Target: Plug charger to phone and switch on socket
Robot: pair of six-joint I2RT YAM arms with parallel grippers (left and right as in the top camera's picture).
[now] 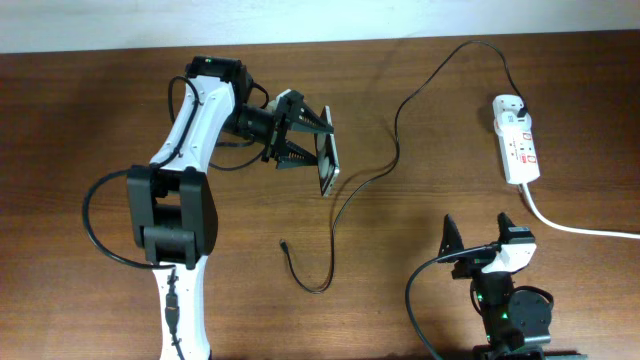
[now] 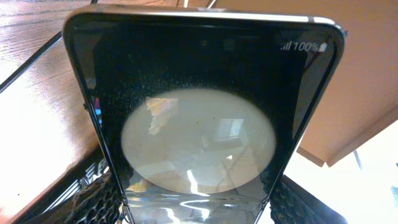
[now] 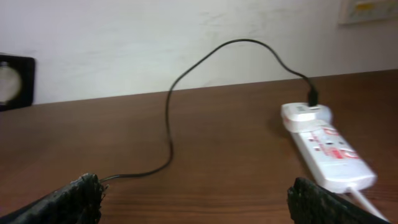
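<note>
The right gripper grabs the phone (image 1: 329, 164) across its front and back at one end next. Then the phone's other end is free for my left gripper to regrip for charging.
My left gripper (image 1: 318, 150) is shut on the black phone (image 1: 329, 164), holding it tilted on edge above the table centre. In the left wrist view the phone (image 2: 199, 112) fills the frame between my fingers, with a round white shape on its screen and small white lettering at the top right. The thin black charger cable (image 1: 395, 130) runs from its plug (image 1: 521, 107) in the white socket strip (image 1: 516, 140), past the phone, to a loose connector tip (image 1: 284, 243). My right gripper (image 1: 478, 232) is open and empty near the front edge. The socket (image 3: 326, 146) and cable (image 3: 169, 118) lie ahead of it.
The socket's thick white cord (image 1: 580, 228) runs off to the right edge. A white wall stands behind the table, with a dark framed object (image 3: 13, 81) at its left in the right wrist view.
</note>
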